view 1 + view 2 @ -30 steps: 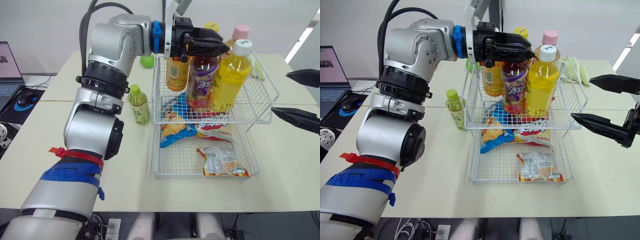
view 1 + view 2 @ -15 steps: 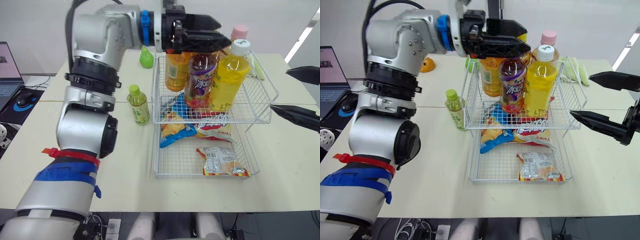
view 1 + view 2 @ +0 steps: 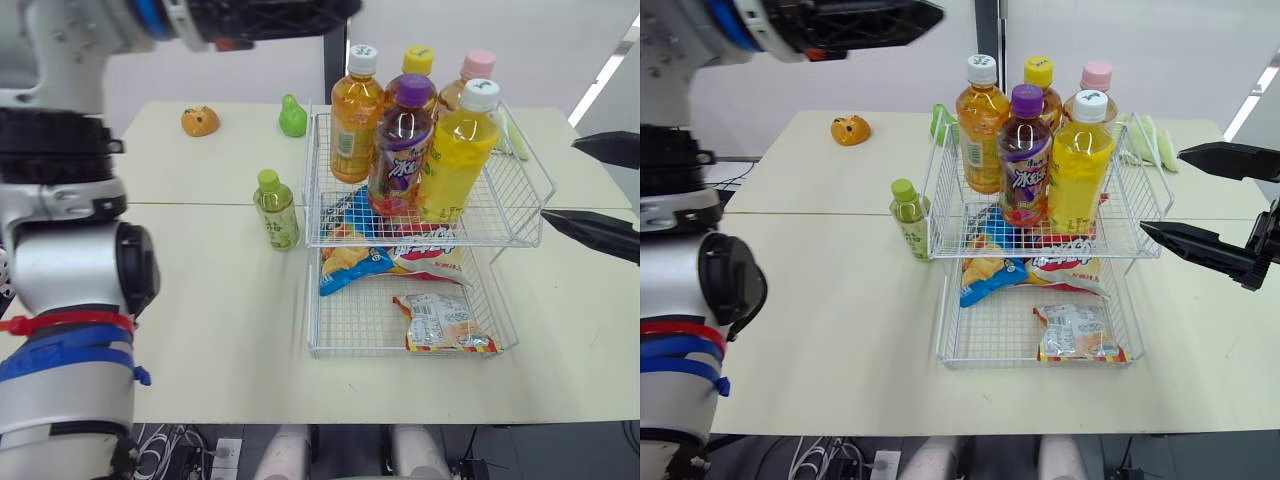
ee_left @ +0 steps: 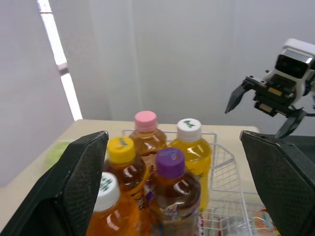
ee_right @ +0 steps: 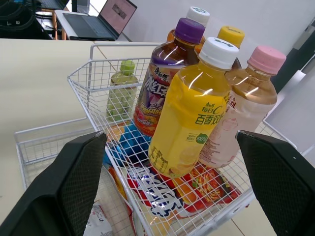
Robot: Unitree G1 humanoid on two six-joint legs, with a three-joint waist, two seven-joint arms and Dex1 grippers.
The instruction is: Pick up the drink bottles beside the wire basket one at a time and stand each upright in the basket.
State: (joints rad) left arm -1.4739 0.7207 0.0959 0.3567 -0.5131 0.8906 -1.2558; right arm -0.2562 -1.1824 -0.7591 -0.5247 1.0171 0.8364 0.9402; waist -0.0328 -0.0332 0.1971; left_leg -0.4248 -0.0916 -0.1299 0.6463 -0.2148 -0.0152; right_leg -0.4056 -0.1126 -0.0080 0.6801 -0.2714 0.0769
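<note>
The small green bottle should be grabbed by its green cap [image 3: 268,180] next, with my left gripper. The bottle's base then stays free to stand in the wire basket.
The wire basket [image 3: 420,243] has two tiers. Its upper tier holds several upright bottles, among them a purple-capped one [image 3: 400,150], a yellow one [image 3: 455,160] and an orange one [image 3: 352,125]. A small green bottle [image 3: 277,210] stands on the table just left of the basket. My left gripper [image 3: 915,18] hangs open and empty, high above the table's back left, well clear of the bottles. My right gripper [image 3: 1170,195] is open and empty just right of the basket's upper tier, level with it.
Snack packets [image 3: 445,325] and a blue chip bag [image 3: 350,262] lie in the lower tier. An orange toy [image 3: 200,121] and a green pear-shaped toy [image 3: 292,117] sit at the table's back left. A laptop [image 5: 101,19] stands off to the left.
My left gripper let go of the purple-capped bottle, rose and swung away to the left. The bottle stays upright in the upper tier. The right gripper has not moved.
</note>
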